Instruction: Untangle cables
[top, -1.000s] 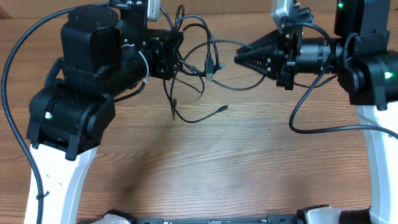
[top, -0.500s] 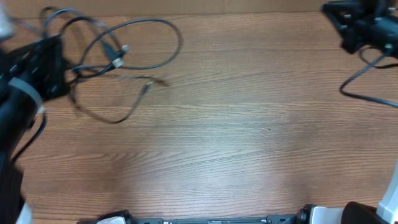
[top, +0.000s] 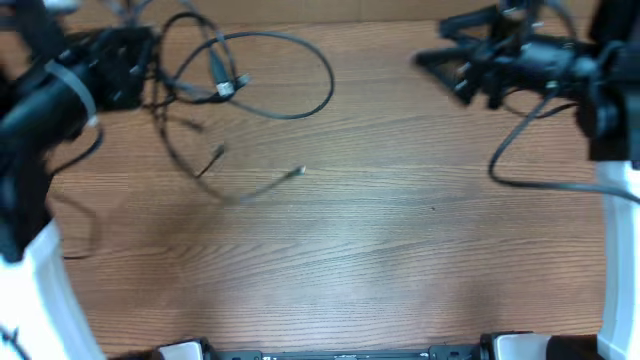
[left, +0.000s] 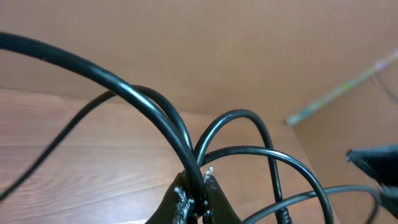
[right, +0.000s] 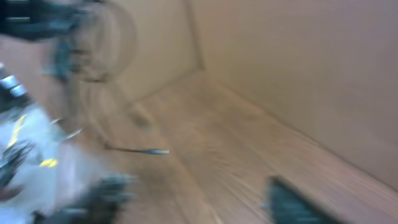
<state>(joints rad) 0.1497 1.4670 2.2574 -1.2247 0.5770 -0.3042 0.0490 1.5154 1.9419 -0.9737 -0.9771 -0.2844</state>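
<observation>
The wide black loop (top: 331, 82) (right: 134, 38) bows out from the tangle. My right gripper will grab it there next, and then I will pull that cable free.
The cables (top: 262, 78) form a tangle of thin black loops hanging off my left gripper (top: 140, 78) at the table's back left. Loose ends with silver tips dangle above the wood (top: 298, 172). In the left wrist view my left gripper (left: 194, 185) is shut on one black cable (left: 155, 115), and other loops arch to its right. My right gripper (top: 432, 45) is at the back right, pointing left, open and apart from the cables. Though the right wrist view is blurred, it shows my right gripper (right: 199, 196) with fingers (right: 292, 199) spread wide, nothing between them, and a silver-tipped plug (right: 158, 151) ahead.
A thick black arm cable (top: 520, 160) hangs in a loop below the right arm. Brown cardboard walls (left: 249, 56) stand behind the table. The white arm bases (top: 40, 290) stand at both front corners.
Right gripper has opened and let go of the cables. Both arms swung apart from the middle; the tangle went left with the left gripper, its ends now swinging above the wood.
</observation>
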